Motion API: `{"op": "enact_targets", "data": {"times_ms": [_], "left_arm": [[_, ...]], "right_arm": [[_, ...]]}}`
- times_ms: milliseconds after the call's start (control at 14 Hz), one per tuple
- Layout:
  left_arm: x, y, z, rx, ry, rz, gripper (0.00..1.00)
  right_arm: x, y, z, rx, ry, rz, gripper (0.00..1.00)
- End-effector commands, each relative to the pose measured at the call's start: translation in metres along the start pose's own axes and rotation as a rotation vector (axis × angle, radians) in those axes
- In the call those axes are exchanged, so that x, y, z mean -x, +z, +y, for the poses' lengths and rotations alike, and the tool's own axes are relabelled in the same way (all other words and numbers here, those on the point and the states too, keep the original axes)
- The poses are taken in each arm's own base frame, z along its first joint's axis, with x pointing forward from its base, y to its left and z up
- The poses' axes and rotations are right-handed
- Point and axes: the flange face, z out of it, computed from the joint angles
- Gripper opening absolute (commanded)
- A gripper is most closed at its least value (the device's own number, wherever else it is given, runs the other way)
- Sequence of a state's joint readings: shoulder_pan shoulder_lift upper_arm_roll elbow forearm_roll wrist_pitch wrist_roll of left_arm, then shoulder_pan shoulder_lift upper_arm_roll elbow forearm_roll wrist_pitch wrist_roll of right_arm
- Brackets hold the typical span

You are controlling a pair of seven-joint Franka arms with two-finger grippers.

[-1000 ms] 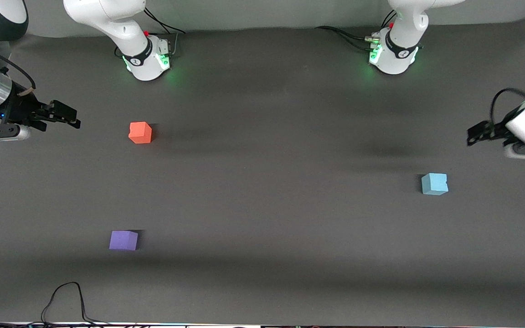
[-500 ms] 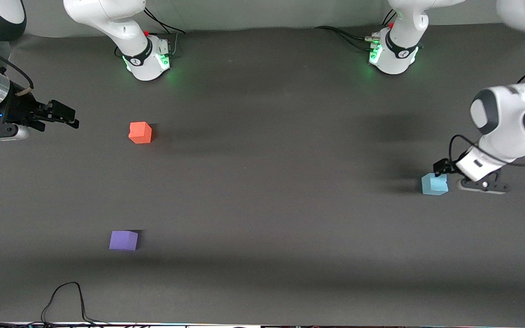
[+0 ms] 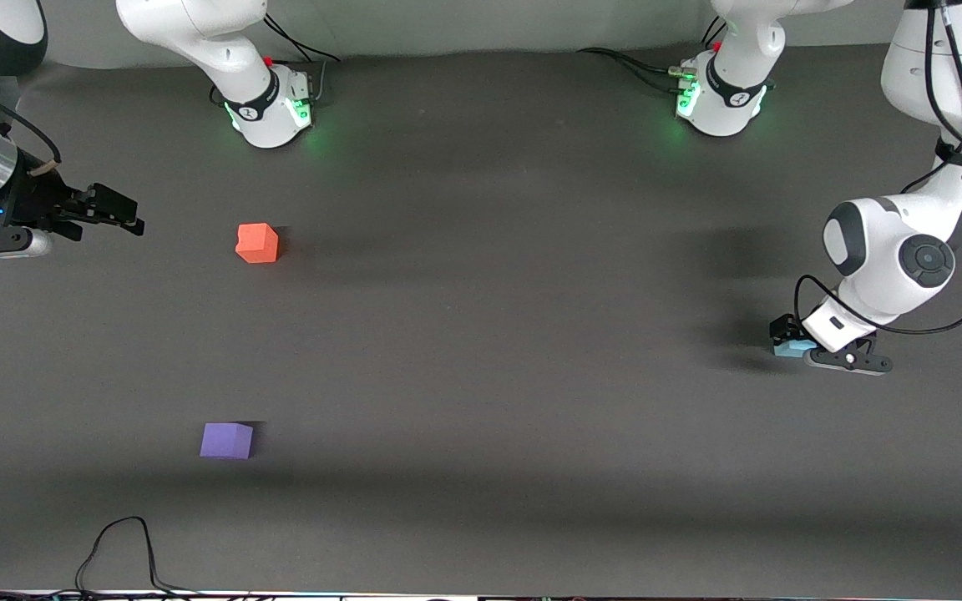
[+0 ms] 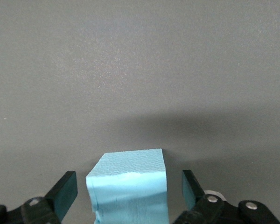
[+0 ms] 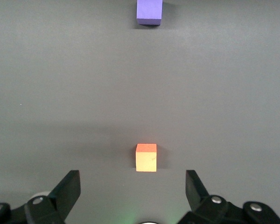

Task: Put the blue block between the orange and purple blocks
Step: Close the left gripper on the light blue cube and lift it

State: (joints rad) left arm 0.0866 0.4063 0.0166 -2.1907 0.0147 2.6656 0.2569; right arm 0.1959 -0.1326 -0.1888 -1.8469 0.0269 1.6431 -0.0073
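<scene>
The blue block [image 3: 788,348] [image 4: 129,184] is between my open fingers, so I should close my left gripper on it.
The light blue block [image 3: 788,348] sits on the table near the left arm's end, mostly covered by my left gripper [image 3: 790,338]. In the left wrist view the block [image 4: 129,184] stands between the open fingers [image 4: 65,192], with a gap on each side. The orange block [image 3: 257,243] and the purple block [image 3: 226,440] lie near the right arm's end, the purple one nearer the front camera. My right gripper [image 3: 118,213] is open and empty, held in the air at the right arm's end of the table. The right wrist view shows the orange block [image 5: 146,157] and the purple block [image 5: 149,11].
A black cable [image 3: 118,547] loops onto the table's near edge at the right arm's end. The two arm bases [image 3: 268,100] stand along the table's back edge. Dark grey table [image 3: 489,334] lies between the blocks.
My left arm has swung in and lowered its open gripper down around the blue block. The right arm and all three blocks have stayed where they were.
</scene>
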Motion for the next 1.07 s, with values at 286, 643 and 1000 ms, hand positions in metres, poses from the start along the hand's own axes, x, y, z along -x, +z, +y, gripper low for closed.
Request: {"op": "enact_targets", "data": {"times_ms": [286,643,1000], "left_arm": [[0.000,0.000,-0.003,-0.004,0.015,-0.006,0.44],[-0.015,-0.045,-0.011,-0.004,0.006,-0.009,0.43],[-0.055,-0.173,-0.003,0.026,-0.077,-0.150,0.44]], "right_arm": [[0.004,0.002,0.000,0.004,-0.022,-0.006,1.00],[0.003,0.003,-0.001,0.004,-0.023,-0.008,1.00],[0.002,0.003,0.000,0.004,-0.022,-0.005,1.00]]}}
